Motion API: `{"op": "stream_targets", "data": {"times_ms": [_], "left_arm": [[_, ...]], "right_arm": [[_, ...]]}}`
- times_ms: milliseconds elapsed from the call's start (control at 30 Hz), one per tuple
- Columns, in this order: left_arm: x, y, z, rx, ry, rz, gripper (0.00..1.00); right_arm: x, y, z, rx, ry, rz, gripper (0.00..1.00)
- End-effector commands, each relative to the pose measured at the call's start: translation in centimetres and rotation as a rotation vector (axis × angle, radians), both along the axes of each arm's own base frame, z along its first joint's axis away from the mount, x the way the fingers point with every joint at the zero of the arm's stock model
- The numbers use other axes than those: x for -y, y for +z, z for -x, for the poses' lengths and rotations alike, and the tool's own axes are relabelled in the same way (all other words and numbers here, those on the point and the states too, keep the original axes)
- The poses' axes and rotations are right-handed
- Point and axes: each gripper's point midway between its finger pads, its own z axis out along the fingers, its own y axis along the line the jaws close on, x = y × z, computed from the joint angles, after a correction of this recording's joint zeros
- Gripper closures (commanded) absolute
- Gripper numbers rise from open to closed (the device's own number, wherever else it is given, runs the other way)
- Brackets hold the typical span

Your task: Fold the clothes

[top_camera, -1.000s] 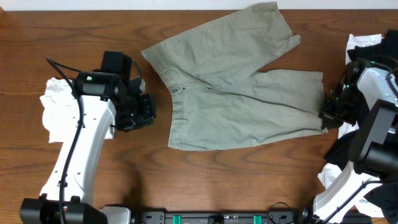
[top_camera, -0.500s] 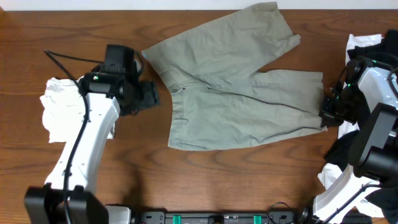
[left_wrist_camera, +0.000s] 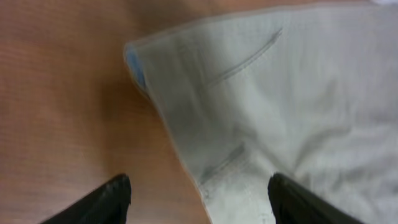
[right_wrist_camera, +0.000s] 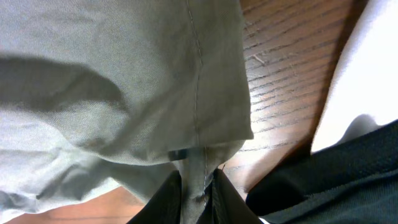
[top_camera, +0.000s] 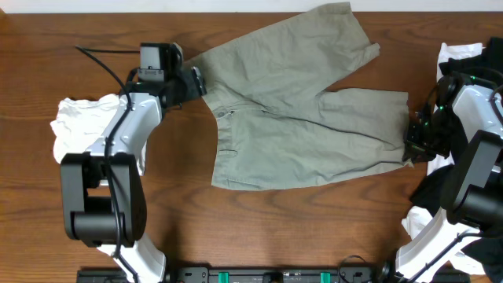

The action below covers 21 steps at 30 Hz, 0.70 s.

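Note:
I need to grab the waistband's far corner with my left gripper next, to lift the khaki shorts (top_camera: pixel 291 102) and spread them for folding.
The clothes, a pair of khaki shorts (top_camera: pixel 291 102), lie spread flat on the wooden table, waistband to the left and two legs to the right. My left gripper (top_camera: pixel 198 81) hovers at the waistband's far corner. In the left wrist view it (left_wrist_camera: pixel 199 199) stands open, one fingertip (left_wrist_camera: pixel 115 196) over bare wood and the other over the cloth (left_wrist_camera: pixel 280 93). The pale blue lining (left_wrist_camera: pixel 135 65) shows at the corner. My right gripper (top_camera: pixel 409 148) is at the near leg's hem. In the right wrist view its fingers (right_wrist_camera: pixel 198 196) pinch a fold of the hem (right_wrist_camera: pixel 205 155).
A crumpled white garment (top_camera: pixel 78 134) lies under the left arm at the table's left. A black garment with white trim (top_camera: pixel 464 59) is piled at the right edge, close beside the right gripper, and also shows as black cloth (right_wrist_camera: pixel 336 180).
My left arm has swung from the table's left middle up to the waistband corner, and its jaws have opened. The right gripper has stayed at the leg hem.

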Motion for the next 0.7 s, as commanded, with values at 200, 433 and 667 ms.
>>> {"op": "stream_targets", "data": {"times_ms": [200,433,667], "left_arm": [[-1.1,-2.5,-3.9,0.083,0.115,0.051,0.27],[-2.0,-6.8,-5.1,0.064,0.172,0.086,0.27],[-2.1,-6.5,-6.9,0.150,0.169,0.093,0.27]], "right_arm": [[-0.3,1.0,-0.5,0.033,0.018,-0.004,0.83],[-0.3,1.0,-0.4,0.029,0.017,-0.005,0.75],[-0.4,1.0,-0.4,0.027,0.017,-0.006,0.75]]}}
